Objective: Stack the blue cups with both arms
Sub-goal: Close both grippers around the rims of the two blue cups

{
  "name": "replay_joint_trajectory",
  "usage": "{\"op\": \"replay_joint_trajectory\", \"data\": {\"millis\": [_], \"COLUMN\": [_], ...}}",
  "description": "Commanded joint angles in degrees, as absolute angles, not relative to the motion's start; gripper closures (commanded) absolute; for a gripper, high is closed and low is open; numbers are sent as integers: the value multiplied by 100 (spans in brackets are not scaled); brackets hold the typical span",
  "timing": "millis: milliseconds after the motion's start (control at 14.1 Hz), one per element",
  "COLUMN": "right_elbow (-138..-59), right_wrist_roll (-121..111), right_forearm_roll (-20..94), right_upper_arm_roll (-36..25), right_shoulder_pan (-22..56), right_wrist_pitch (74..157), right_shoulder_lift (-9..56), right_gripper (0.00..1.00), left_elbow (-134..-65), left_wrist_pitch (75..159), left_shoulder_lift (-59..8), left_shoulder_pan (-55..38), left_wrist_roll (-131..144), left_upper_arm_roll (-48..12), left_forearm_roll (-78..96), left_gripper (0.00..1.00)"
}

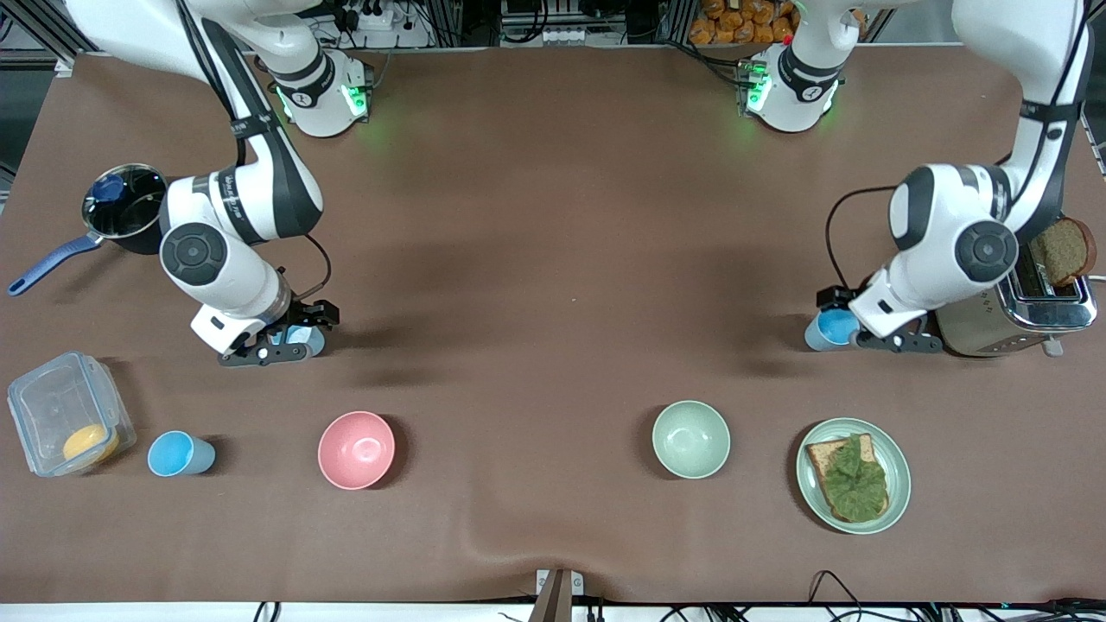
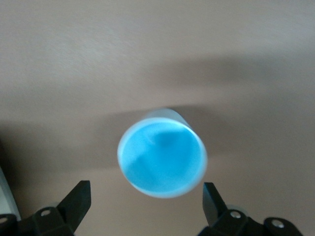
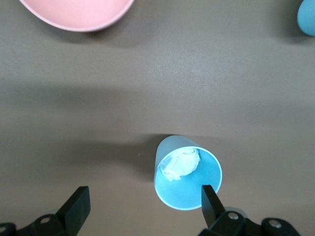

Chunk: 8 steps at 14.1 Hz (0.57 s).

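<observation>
My left gripper takes hold of the blue cup beside the toaster point(image 1: 1001, 316) by its rim point(image 1: 842, 312) next, to stack it.
Three blue cups stand on the brown table. One blue cup point(image 1: 831, 329) sits beside the toaster, under my left gripper point(image 1: 851, 333). In the left wrist view this cup point(image 2: 162, 160) stands upright just ahead of the open left gripper point(image 2: 145, 196), not touched. A second blue cup point(image 1: 311, 343) sits under my right gripper point(image 1: 289, 335). In the right wrist view this cup point(image 3: 189, 172) has a whitish patch inside. The open right gripper point(image 3: 143, 202) has one finger at the cup's rim. A third blue cup point(image 1: 177, 453) stands beside the plastic box; it also shows in the right wrist view point(image 3: 307, 17).
A pink bowl point(image 1: 356, 449) and a pale green bowl point(image 1: 690, 439) stand nearer the front camera. A plate point(image 1: 899, 484) holds toast with lettuce. A toaster point(image 1: 1020, 311) stands at the left arm's end. A saucepan point(image 1: 125, 203) and a plastic box point(image 1: 65, 415) stand at the right arm's end.
</observation>
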<state>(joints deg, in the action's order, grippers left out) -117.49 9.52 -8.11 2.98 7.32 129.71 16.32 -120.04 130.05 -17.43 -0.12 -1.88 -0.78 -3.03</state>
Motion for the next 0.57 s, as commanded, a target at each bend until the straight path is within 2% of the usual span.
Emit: {"op": "replay_joint_trajectory", "data": {"millis": [0, 284, 426, 497], "right_elbow": [-11997, -12015, -12006, -12006], "right_wrist_roll": [1055, 1055, 1055, 1055], "right_forearm_roll": [-967, -967, -967, -967], "right_upper_arm_roll": [352, 352, 352, 352], "right_shoulder_pan": [572, 501, 483, 475], "right_wrist_pitch": [13297, 13605, 13623, 13632], "right_shoulder_lift": [1669, 2082, 2179, 2223], "right_gripper": [0, 0, 56, 79], "left_elbow": [-11479, -11522, -11549, -11540], "left_wrist_pitch": [13025, 13095, 13148, 13157], "left_shoulder_lift": [-2284, -2530, -2654, -2654], "left_shoulder_pan": [236, 229, 237, 237], "left_wrist_roll": [-70, -62, -62, -62], "left_upper_arm_roll": [-114, -123, -132, -132], "left_forearm_roll": [-439, -448, -448, -448], "left_gripper": [0, 0, 0, 0]}}
